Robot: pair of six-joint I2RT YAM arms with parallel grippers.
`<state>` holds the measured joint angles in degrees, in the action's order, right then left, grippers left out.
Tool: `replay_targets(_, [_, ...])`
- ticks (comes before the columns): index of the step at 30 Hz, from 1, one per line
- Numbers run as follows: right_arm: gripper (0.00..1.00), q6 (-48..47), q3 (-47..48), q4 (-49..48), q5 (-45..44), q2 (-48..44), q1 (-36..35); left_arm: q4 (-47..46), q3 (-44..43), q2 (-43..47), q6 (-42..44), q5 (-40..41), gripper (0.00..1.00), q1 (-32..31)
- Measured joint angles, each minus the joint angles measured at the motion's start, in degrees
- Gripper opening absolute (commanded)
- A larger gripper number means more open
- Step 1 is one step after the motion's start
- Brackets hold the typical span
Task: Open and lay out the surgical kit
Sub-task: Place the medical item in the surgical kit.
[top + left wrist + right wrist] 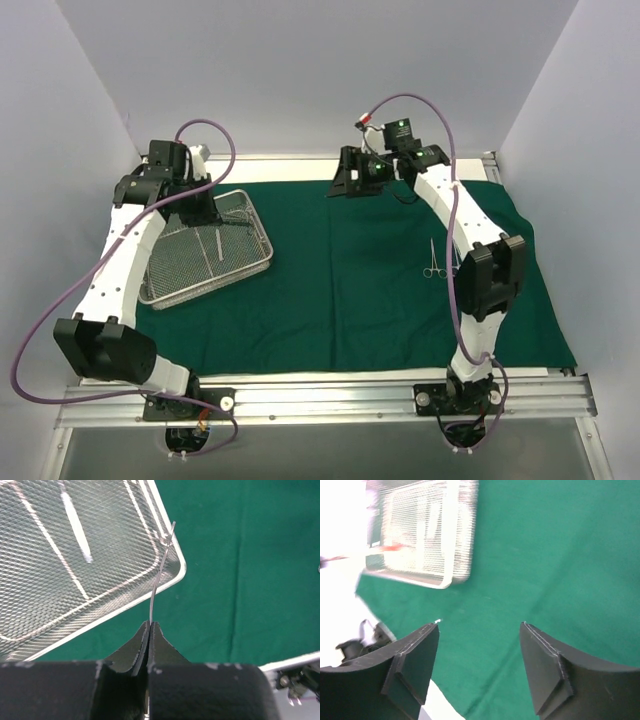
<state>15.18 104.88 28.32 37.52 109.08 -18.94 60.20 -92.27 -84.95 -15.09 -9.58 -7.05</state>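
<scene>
My right gripper grabs the steel instrument's slim length that my left gripper leaves free next. Then my right gripper takes over and lays it out.
The dark green cloth wrap (350, 290) lies spread flat over the table. The silver wire-mesh tray (253, 232) sits on its left part. My left gripper (203, 212) hangs over the tray's far side, shut on a slim curved steel instrument (159, 575) that reaches from the jaws (150, 624) to the tray's corner rim (172, 577). Another slim instrument (75, 525) lies in the tray. A pair of ring-handled clamps (432, 258) lies on the cloth at the right. My right gripper (342, 186) is open and empty above the cloth's far middle (480, 625).
White walls close in the table on the left, back and right. The cloth's near edge and bare white table (340, 580) show beside the blurred tray (420, 530) in the right wrist view. The metal rail (330, 395) carries both arm bases at the front.
</scene>
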Motion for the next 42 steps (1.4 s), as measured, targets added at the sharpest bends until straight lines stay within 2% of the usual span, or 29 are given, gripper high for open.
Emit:
replay_targets(12, [0.72, -2.93, 2.34, -7.1, 14.64, 3.17, -9.86, 1.33, 0.0, 0.98, -3.06, -4.7, 0.02, -5.9])
replay_targets(23, [0.66, -3.1, 1.44, -15.37, 24.79, 3.37, -12.63, 3.52, 0.0, 5.84, -4.33, -9.6, 0.02, -9.92])
replay_targets(35, [0.65, -6.25, 1.53, -12.48, 31.1, 6.14, -18.1, 4.35, -0.26, 5.9, -4.22, -13.29, 0.02, -10.19])
replay_targets(42, [0.55, -9.33, 1.66, -9.09, 31.58, 6.14, -20.04, 4.42, -0.9, 5.18, -4.17, -14.47, 0.02, -10.19])
